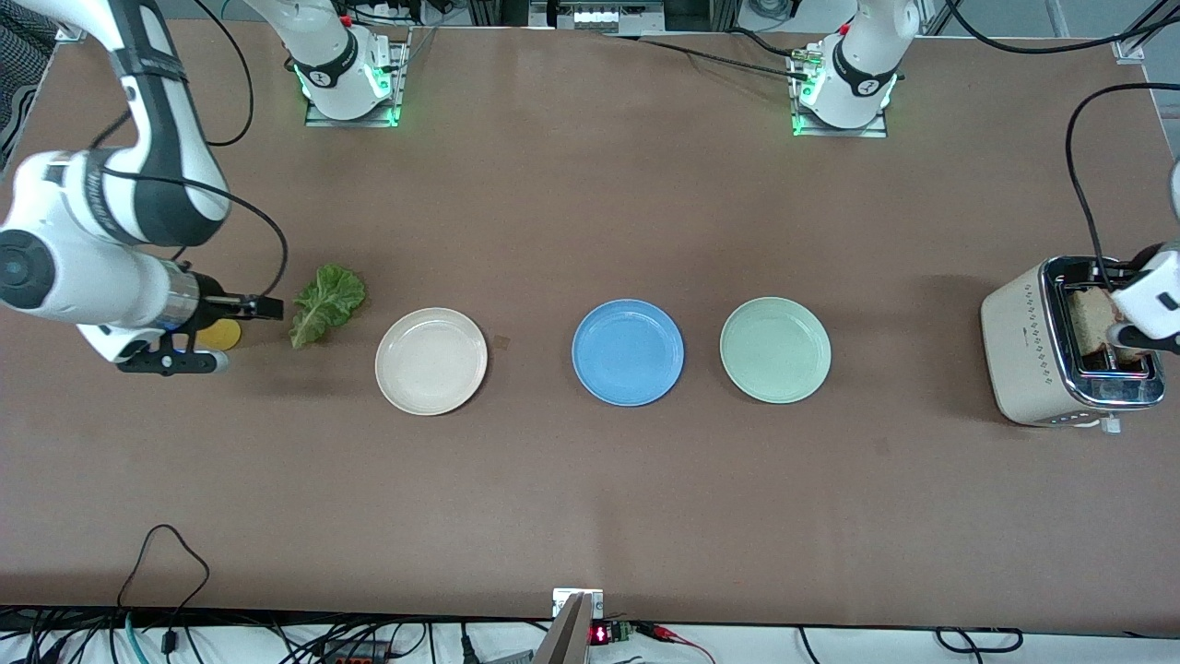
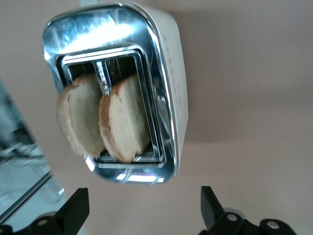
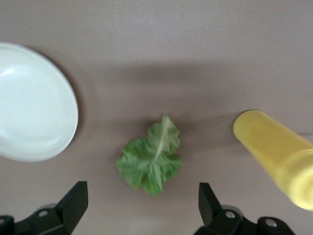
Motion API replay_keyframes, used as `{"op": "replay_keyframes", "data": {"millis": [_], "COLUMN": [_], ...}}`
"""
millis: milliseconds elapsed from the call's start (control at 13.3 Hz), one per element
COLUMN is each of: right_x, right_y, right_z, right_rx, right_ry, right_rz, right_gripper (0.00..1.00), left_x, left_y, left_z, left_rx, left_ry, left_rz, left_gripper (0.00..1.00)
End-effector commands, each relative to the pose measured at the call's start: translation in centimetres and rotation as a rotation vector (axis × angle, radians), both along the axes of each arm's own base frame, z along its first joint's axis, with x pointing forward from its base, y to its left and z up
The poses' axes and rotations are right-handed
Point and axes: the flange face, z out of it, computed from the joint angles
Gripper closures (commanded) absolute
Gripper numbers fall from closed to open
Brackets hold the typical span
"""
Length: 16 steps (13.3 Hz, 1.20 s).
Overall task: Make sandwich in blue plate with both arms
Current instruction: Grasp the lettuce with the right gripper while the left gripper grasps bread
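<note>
The lettuce has its ruffled edges spread flat on the tabletop. My right gripper will next grab it by its pale raised rib [image 1: 314,319] [image 3: 162,141].
The round blue plate [image 1: 628,351] lies mid-table with nothing on it. Two brown-crusted bread slices [image 2: 80,117] [image 2: 126,117] stand upright in the slots of a cream and chrome toaster [image 1: 1069,343] at the left arm's end of the table. My left gripper [image 2: 144,198] hangs open over the toaster [image 2: 168,98], holding nothing; in the front view it [image 1: 1132,339] sits over the slots. A ruffled green lettuce leaf [image 1: 325,302] [image 3: 150,164] lies flat at the right arm's end. My right gripper [image 1: 269,307] [image 3: 142,193] hovers open just beside the leaf, apart from it.
A cream-white plate [image 1: 430,361] [image 3: 34,103] lies between the lettuce and the blue plate. A mint-green plate [image 1: 775,349] lies between the blue plate and the toaster. A yellow bottle [image 1: 221,334] [image 3: 279,154] stands under the right arm's wrist, close to the leaf.
</note>
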Motion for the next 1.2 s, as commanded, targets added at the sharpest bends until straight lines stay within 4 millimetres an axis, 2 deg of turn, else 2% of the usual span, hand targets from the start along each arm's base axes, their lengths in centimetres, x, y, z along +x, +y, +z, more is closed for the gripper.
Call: {"op": "replay_keyframes", "data": {"millis": [0,75,151,376,602,677,753,828,903,978,1054,1129], "right_x": [-2.2,-2.8,-3.2,-3.2,-3.5,-3.8,-3.8,-3.8,-3.9,-4.0,-4.0,-4.0], "right_y": [0.8,0.9,0.7,-1.0,-2.4,-2.4,-2.5,-2.4,-2.4,-2.3,-2.3,-2.3], "right_z": [-3.4,-5.2,-7.0,-10.0,-13.3,-14.3,-15.2,-15.9,-16.6,-16.8,-16.9,-16.9], "right_rx": [-0.012,-0.015,-0.019,-0.018,-0.02,-0.02,-0.019,-0.018,-0.018,-0.018,-0.018,-0.018], "right_ry": [-0.037,-0.053,-0.059,-0.047,-0.014,-0.008,-0.011,-0.008,-0.004,0.0,0.003,0.003], "right_rz": [-0.095,-0.126,-0.153,-0.185,-0.199,-0.199,-0.2,-0.2,-0.2,-0.198,-0.198,-0.197], "right_gripper": [0.0,0.0,0.0,0.0,0.0,0.0,0.0,0.0,0.0,0.0,0.14,0.28], "left_x": [0.1,-0.4,-0.5,-0.9,-1.0,-1.1,-1.1,-1.2,-1.2,-1.4,-1.5,-1.2], "left_y": [1.9,3.2,3.4,4.5,6.0,6.0,5.6,5.5,5.3,5.3,5.4,5.5], "left_z": [-0.9,-1.5,-2.0,-3.3,-5.1,-6.6,-7.3,-7.6,-7.0,-6.3,-5.1,-3.8], "left_rx": [-0.052,-0.058,-0.082,-0.116,-0.115,-0.131,-0.167,-0.181,-0.183,-0.191,-0.197,-0.198], "left_ry": [-0.062,-0.074,-0.095,-0.141,-0.171,-0.155,-0.159,-0.159,-0.154,-0.146,-0.132,-0.128], "left_rz": [-0.036,-0.015,-0.002,0.005,-0.026,-0.018,0.007,0.015,0.003,-0.018,-0.031,-0.029], "left_gripper": [0.0,0.0,0.01,0.21,0.27,0.34,0.48,0.63,0.82,0.92,0.99,0.99]}}
